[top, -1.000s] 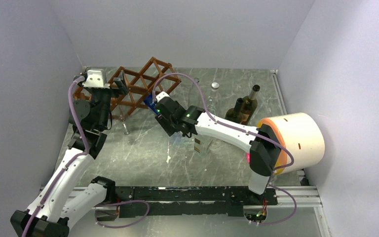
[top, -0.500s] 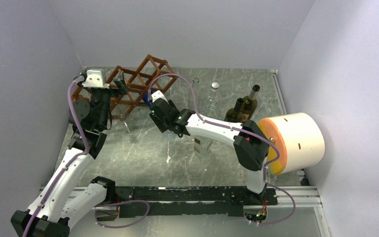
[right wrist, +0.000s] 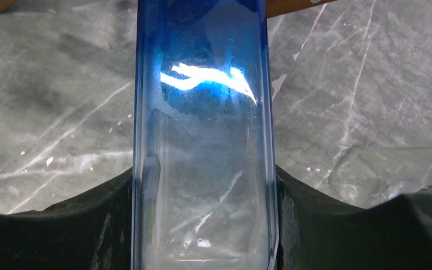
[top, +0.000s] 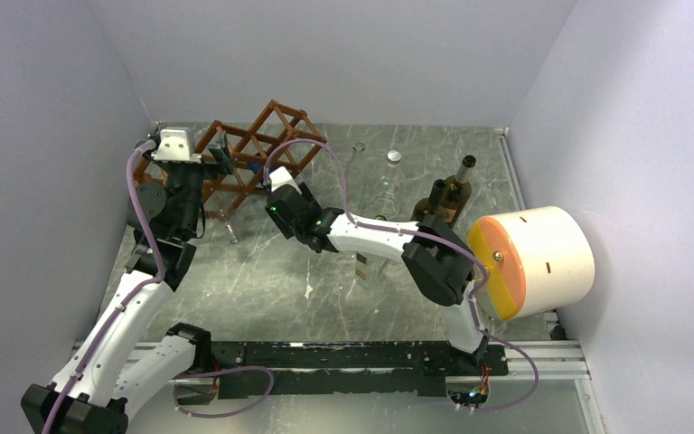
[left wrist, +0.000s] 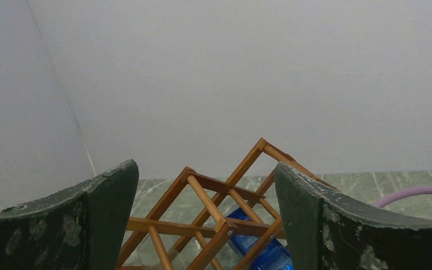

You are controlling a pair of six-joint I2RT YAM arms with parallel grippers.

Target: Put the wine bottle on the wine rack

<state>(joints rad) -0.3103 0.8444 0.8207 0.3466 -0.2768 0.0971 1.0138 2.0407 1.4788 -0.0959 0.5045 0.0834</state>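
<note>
My right gripper moves the wine bottle farther in before release, as only its far end lies among the rack bars; if I opened now, it would drop short.
The wine rack [top: 255, 145], a reddish-brown wooden lattice, stands at the far left of the table. In the left wrist view the rack [left wrist: 220, 220] fills the space ahead. My right gripper [top: 277, 187] is shut on a clear blue wine bottle [right wrist: 202, 129]. Its fingers [right wrist: 90, 225] press both sides of the bottle's body. The bottle's far end reaches in among the rack bars, and shows blue through them [left wrist: 261, 250]. My left gripper [top: 221, 159] is open at the rack's left side. Its two fingers [left wrist: 109, 191] stand wide apart with rack bars seen between them.
Two dark bottles [top: 447, 197] stand at the back right. A big white cylinder with an orange face [top: 535, 260] lies at the right edge. A clear bottle with a label [top: 363, 262] is mid-table. A clear bottle with a white cap [top: 394, 156] stands near the back wall.
My right arm has moved left and farther back, carrying the blue bottle deeper in among the rack bars. My left arm has not moved.
</note>
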